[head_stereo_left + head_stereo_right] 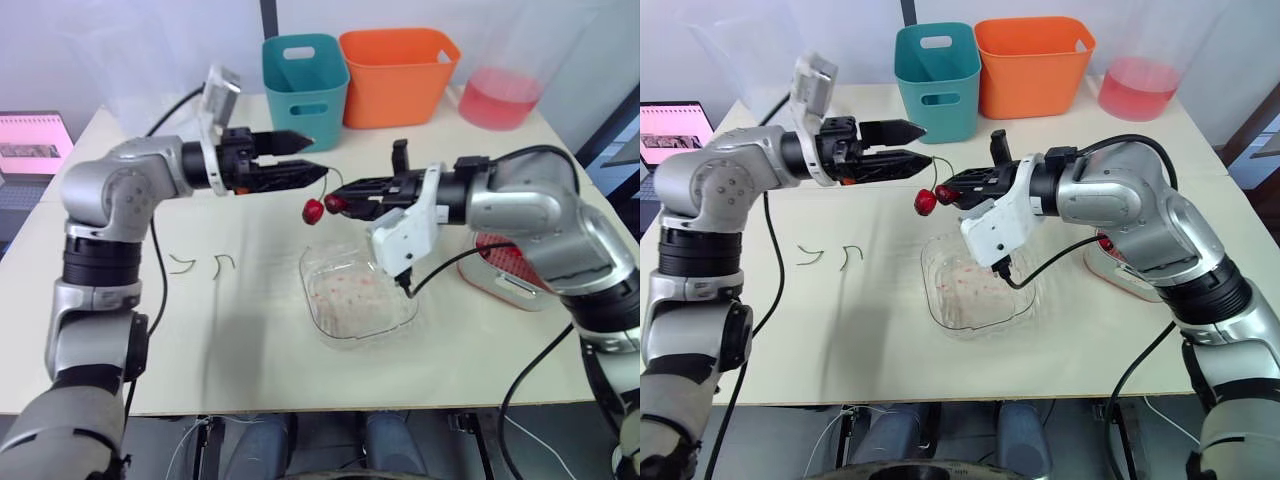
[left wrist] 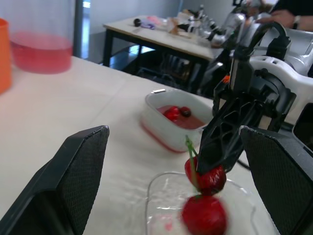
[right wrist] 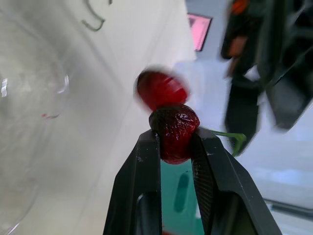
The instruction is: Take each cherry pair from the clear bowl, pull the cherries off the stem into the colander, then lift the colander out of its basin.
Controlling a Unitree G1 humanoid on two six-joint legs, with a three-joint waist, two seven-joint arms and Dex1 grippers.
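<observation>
The left gripper should next take hold of the stem by its joined top (image 1: 333,168), because the hanging cherry and the right gripper's fingers crowd the stem's lower ends.
My right gripper (image 1: 335,203) is shut on a dark red cherry (image 3: 173,129), held in the air above the far rim of the clear bowl (image 1: 312,300). A second cherry (image 1: 313,211) hangs beside it on the shared green stem (image 2: 190,156). My left gripper (image 1: 308,157) is open, its fingers (image 2: 83,161) wide apart, with the stem's top close to the lower fingertip. The bowl holds only red juice specks. To the right, partly behind my right arm, the red colander (image 1: 505,262) sits in its white basin (image 2: 161,132) with cherries (image 2: 176,112) inside.
Two loose green stems (image 1: 182,263) (image 1: 222,262) lie on the table left of the bowl. A teal bin (image 1: 305,80), an orange bin (image 1: 397,75) and a clear tub of pink liquid (image 1: 500,95) stand along the back. A pink-screened laptop (image 1: 35,140) is far left.
</observation>
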